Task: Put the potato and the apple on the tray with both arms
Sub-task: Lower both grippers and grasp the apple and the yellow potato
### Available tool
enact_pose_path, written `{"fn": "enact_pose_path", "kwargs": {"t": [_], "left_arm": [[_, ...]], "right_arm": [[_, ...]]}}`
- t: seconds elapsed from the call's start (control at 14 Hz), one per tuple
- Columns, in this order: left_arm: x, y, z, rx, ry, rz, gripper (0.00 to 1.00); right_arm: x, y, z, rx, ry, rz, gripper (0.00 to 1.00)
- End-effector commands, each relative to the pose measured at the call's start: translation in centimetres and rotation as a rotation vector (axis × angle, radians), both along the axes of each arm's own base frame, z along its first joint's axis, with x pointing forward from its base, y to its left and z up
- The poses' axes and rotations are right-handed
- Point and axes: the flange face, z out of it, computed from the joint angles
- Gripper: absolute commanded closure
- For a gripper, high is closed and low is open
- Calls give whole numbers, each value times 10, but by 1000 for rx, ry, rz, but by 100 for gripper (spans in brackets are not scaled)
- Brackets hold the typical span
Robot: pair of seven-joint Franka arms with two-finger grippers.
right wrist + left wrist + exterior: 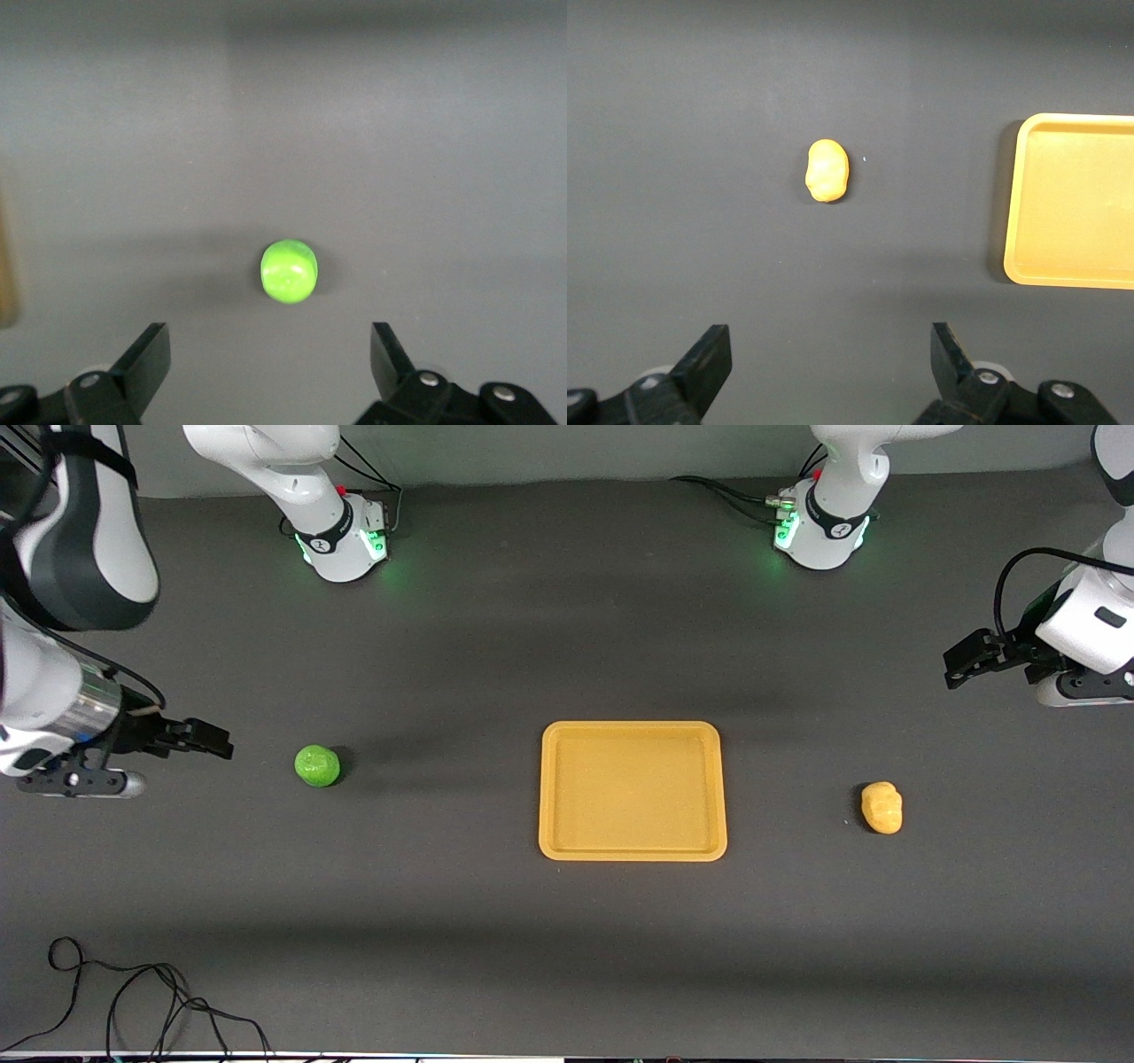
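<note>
I should next grab the green apple's [317,765] round sides with my right gripper, to put it on the mustard-yellow tray.
The mustard-yellow tray [554,797] lies empty at the table's middle. The green apple [317,765] sits on the table toward the right arm's end, and shows in the right wrist view [289,271]. The yellow-orange potato [881,807] lies toward the left arm's end, and shows in the left wrist view [827,171] with the tray's edge [1028,204]. My right gripper [217,741] is open and empty, up in the air beside the apple. My left gripper [959,662] is open and empty, up over bare table beside the potato.
A black cable [133,1001] lies looped on the table near the front camera at the right arm's end. The two arm bases [345,536] [819,536] stand at the table's back edge.
</note>
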Motion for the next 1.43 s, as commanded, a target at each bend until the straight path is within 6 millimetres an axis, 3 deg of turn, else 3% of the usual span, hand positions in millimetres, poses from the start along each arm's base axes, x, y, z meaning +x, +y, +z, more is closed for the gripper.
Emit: {"fn": "enact_pose_path", "kwargs": {"t": [0.0, 0.21, 0.5, 0.57, 0.93, 1.07, 1.36], "left_arm": [[0, 3, -1, -2, -6, -5, 0], [-1, 1, -1, -2, -6, -8, 0], [-1, -1, -3, -1, -3, -11, 0], [-1, -1, -3, -3, -3, -11, 0], [-1, -1, -2, -2, -6, -11, 0], [7, 2, -12, 11, -12, -14, 0], [41, 12, -69, 1, 4, -1, 0]], "right_arm": [[-16, 5, -40, -13, -20, -46, 0], [-25, 12, -97, -9, -22, -22, 0], [-56, 24, -184, -8, -12, 2, 0], [-57, 24, -196, -13, 9, 10, 0], [-58, 28, -225, -13, 37, 6, 0], [-59, 28, -231, -25, 48, 20, 0], [-63, 31, -251, -95, 78, 59, 0]]}}
